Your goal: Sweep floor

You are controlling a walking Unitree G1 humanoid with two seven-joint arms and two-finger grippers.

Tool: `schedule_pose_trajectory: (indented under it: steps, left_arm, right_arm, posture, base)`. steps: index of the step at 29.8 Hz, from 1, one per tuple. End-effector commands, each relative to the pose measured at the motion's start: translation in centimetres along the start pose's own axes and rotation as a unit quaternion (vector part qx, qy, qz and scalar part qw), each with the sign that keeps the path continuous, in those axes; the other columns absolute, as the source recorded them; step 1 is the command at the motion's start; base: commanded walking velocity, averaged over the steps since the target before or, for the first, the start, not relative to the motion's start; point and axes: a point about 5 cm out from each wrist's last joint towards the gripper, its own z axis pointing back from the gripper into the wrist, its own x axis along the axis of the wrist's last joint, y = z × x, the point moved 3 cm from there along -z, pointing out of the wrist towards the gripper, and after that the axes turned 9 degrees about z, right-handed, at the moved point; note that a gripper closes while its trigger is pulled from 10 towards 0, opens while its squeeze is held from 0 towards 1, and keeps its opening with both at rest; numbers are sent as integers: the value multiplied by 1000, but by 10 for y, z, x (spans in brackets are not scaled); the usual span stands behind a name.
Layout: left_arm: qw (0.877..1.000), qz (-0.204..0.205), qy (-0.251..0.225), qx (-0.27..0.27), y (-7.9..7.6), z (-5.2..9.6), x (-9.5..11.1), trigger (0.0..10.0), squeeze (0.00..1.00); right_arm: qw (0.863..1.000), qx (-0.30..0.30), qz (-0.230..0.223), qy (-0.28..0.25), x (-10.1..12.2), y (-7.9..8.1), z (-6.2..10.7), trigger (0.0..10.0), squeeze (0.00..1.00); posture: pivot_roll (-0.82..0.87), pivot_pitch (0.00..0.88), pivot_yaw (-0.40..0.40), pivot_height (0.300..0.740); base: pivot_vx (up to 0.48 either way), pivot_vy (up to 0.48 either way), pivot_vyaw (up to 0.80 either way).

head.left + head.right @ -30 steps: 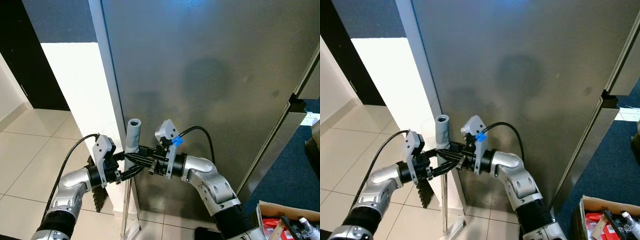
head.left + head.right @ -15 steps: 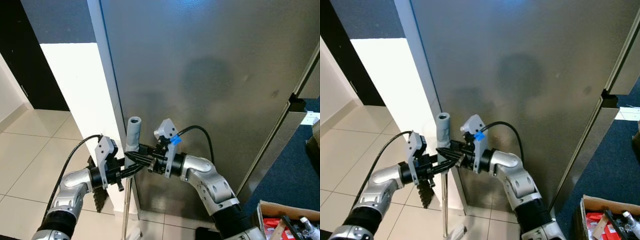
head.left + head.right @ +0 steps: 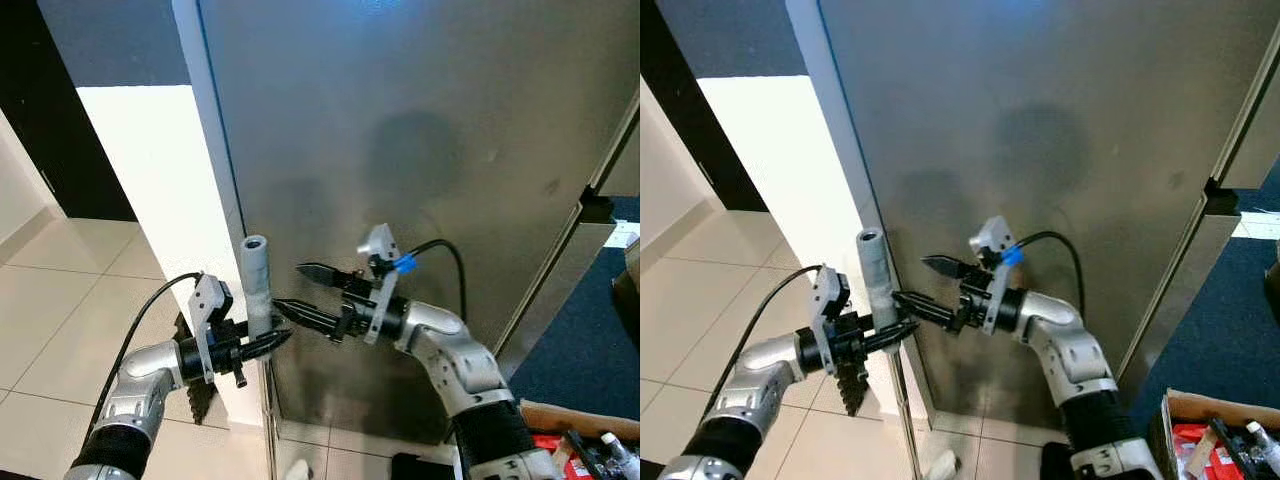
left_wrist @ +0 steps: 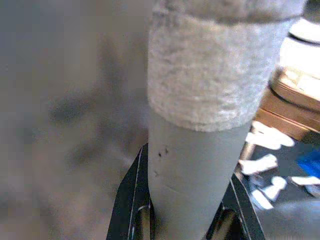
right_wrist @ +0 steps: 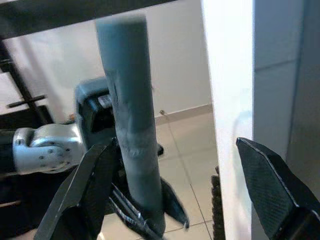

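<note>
My right gripper will sweep the floor with the broom, so it will next grab the broom handle by its grey padded grip (image 3: 256,283) (image 5: 131,100).
The broom's grey padded handle (image 3: 256,285) stands upright in front of a grey panel, with its thin metal pole (image 3: 902,400) running down to the floor. My left gripper (image 3: 262,345) is shut on the lower part of the padded grip; in the left wrist view the handle (image 4: 200,125) sits between the black fingers (image 4: 131,200). To the right of the handle, my right gripper (image 3: 290,287) is open and clear of it, tips pointing at it. In the right wrist view the handle (image 5: 132,125) stands between the spread fingers (image 5: 85,195).
A tall grey panel (image 3: 420,150) rises right behind the broom, with a white wall (image 3: 160,180) to its left. Pale floor tiles (image 3: 50,320) lie on the left and dark blue carpet (image 3: 580,360) on the right. A cardboard box (image 3: 1210,430) sits at the lower right. A black toothed piece (image 3: 200,395) stands by the white wall.
My right gripper has let go of the broom handle, opened and drawn back to the right. The handle, still in my left gripper, has shifted slightly left.
</note>
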Motion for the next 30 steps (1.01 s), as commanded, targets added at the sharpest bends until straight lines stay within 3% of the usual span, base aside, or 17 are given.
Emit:
schedule_pose_trajectory:
  steps: [1,8,13,16,30]
  left_arm:
    - [1000,-1,13,-20,-3,4,0,0,0]
    - [997,3,42,-60,-10,2,-5,0,0]
    - [997,3,45,-65,-10,1,-5,0,0]
    - [996,3,46,-71,-11,0,-3,0,0]
    - [996,6,44,-83,-15,-5,-3,0,0]
  right_arm:
    - [999,34,7,-24,15,4,-6,10000,0]
    - [993,110,10,-50,37,16,-18,10000,0]
    - [990,129,11,-51,40,20,-21,10000,0]
    - [985,169,16,-29,38,32,-28,10000,0]
    - [986,165,16,20,18,42,-47,10000,0]
  posture:
    - [-14,0,61,740]
    - [-13,0,66,740]
    - [-13,0,66,740]
    - [-13,0,66,740]
    - [-15,0,75,740]
  base:
    - [0,0,0]
    - [0,0,0]
    - [0,0,0]
    - [0,0,0]
    - [0,0,0]
